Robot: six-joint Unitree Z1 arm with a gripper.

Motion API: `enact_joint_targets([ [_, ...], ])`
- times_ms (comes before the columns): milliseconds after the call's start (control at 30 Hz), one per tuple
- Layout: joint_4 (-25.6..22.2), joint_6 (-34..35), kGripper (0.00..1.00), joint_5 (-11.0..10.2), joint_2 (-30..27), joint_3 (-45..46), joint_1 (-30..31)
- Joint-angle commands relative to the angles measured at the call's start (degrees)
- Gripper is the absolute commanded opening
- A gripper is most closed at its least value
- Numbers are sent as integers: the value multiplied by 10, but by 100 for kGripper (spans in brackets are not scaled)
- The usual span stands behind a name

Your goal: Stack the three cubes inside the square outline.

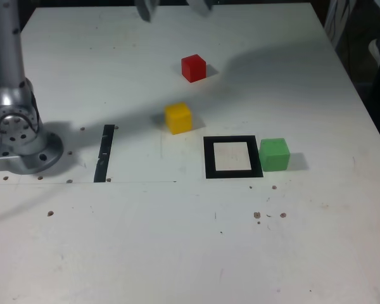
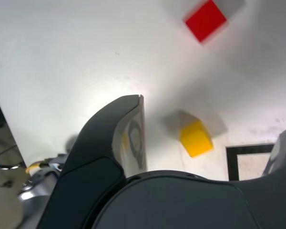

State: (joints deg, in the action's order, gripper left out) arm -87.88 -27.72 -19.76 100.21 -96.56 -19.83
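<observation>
Next, my gripper grabs the red cube (image 1: 194, 68) by its opposite sides, to form the stack's base inside the square outline (image 1: 209, 158).
The red cube (image 1: 194, 68) sits toward the back of the white table, and the yellow cube (image 1: 178, 118) lies nearer, slightly to the exterior view's left. The green cube (image 1: 275, 154) rests just outside the right border of the square outline (image 1: 209, 158), whose white centre holds nothing. My gripper (image 1: 174, 6) hangs high above the table's far side, open and holding nothing; only its fingertips show at the frame's top. In the wrist view the open gripper (image 2: 214, 114) frames the yellow cube (image 2: 196, 138), with the red cube (image 2: 206, 20) beyond and a corner of the outline (image 2: 233, 162) showing.
The arm's silver base (image 1: 19, 133) stands at the exterior view's left. A narrow black strip (image 1: 104, 152) lies beside it. The table's right edge (image 1: 361, 107) drops off to dark clutter. Small dark specks dot the near table.
</observation>
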Motion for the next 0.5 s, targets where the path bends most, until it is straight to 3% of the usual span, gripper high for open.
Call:
enact_joint_targets([
  [0, 10, -18, 99, -2, 16, 9, -77],
  [100, 24, -31, 99, 1, 36, 14, -132],
  [200, 39, -13, 99, 17, 61, 22, -161],
  [333, 85, 50, 99, 50, 88, 52, -171],
  [467, 129, 128, 97, 66, 103, 77, -171],
])
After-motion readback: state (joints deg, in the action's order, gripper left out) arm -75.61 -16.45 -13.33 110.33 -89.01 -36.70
